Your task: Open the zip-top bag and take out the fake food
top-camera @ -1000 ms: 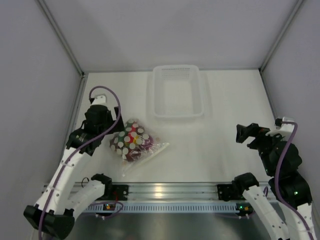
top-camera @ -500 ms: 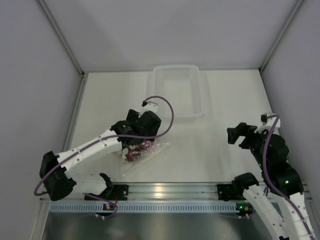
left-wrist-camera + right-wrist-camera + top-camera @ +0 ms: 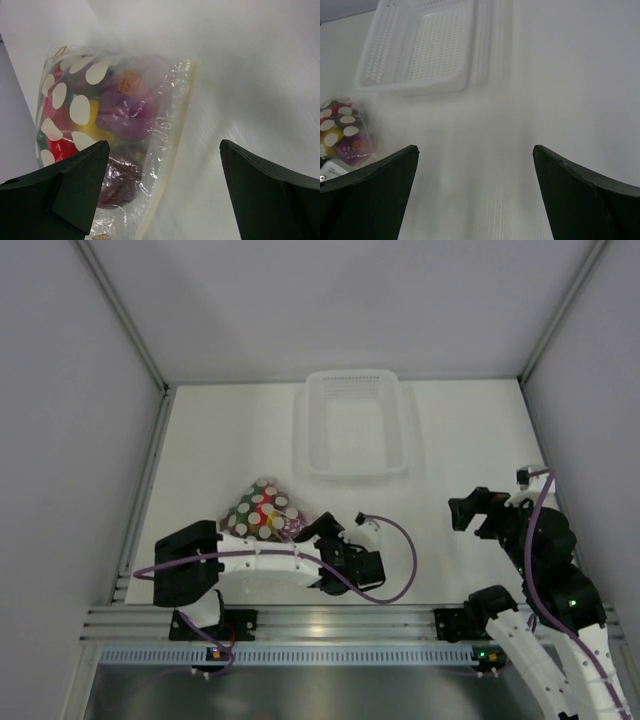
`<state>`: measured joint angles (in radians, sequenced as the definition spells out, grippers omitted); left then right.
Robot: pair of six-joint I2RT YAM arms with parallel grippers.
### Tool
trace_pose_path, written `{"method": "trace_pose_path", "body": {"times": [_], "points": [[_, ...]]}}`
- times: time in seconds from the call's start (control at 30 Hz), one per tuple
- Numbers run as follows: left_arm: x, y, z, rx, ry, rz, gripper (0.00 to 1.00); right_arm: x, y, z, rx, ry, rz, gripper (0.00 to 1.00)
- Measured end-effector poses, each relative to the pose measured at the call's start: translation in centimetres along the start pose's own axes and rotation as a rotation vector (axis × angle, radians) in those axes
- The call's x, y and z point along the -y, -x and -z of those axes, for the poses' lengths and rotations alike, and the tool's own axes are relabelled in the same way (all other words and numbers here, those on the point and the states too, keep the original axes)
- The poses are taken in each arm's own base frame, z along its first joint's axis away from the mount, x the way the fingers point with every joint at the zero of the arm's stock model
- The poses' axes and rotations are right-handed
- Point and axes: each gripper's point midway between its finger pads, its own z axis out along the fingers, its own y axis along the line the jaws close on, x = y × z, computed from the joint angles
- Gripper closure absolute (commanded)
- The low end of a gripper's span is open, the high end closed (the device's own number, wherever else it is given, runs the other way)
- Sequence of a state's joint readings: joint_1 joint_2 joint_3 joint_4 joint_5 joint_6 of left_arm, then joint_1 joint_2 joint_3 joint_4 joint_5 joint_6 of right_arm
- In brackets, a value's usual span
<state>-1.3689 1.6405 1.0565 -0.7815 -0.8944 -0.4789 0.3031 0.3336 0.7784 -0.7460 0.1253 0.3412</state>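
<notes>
My left gripper should move about 5 cm to the left and come down about 2 cm first, and only then close on the bag's zip edge, since the zip edge of the bag lies flat below the fingers.
The zip-top bag (image 3: 262,512), see-through with white dots, lies on the table left of centre. It holds fake food: a purple piece (image 3: 125,107), a dark red apple (image 3: 117,182), and yellow and red pieces. My left gripper (image 3: 320,531) is open and empty, low over the table just right of the bag. In the left wrist view the left gripper (image 3: 162,200) faces the bag's yellowish zip edge (image 3: 170,145), which lies flat below the fingers. My right gripper (image 3: 463,510) is open and empty at the right, far from the bag (image 3: 342,130).
A white mesh basket (image 3: 353,423) stands at the back centre, also in the right wrist view (image 3: 420,45). The left arm's link (image 3: 250,565) lies low along the front edge, below the bag. Enclosure walls stand close on both sides.
My left arm has swung from over the bag to its right side, low near the front edge, hiding the bag's front part. My right gripper has shifted slightly left.
</notes>
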Motion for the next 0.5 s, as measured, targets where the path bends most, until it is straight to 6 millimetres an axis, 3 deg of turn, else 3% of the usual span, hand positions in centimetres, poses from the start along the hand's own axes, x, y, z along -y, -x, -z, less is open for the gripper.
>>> {"method": "trace_pose_path", "body": {"times": [0.33,0.5], "points": [[0.9,-2.7,-1.2,-0.071,0.12,-0.1,0.02,-0.2,-0.3,-0.1,-0.012,0.015,0.001,0.01],[0.6,-2.7,-0.9,-0.092,0.138,-0.065,0.11,-0.3,-0.3,-0.1,-0.012,0.019,0.001,0.01]]}}
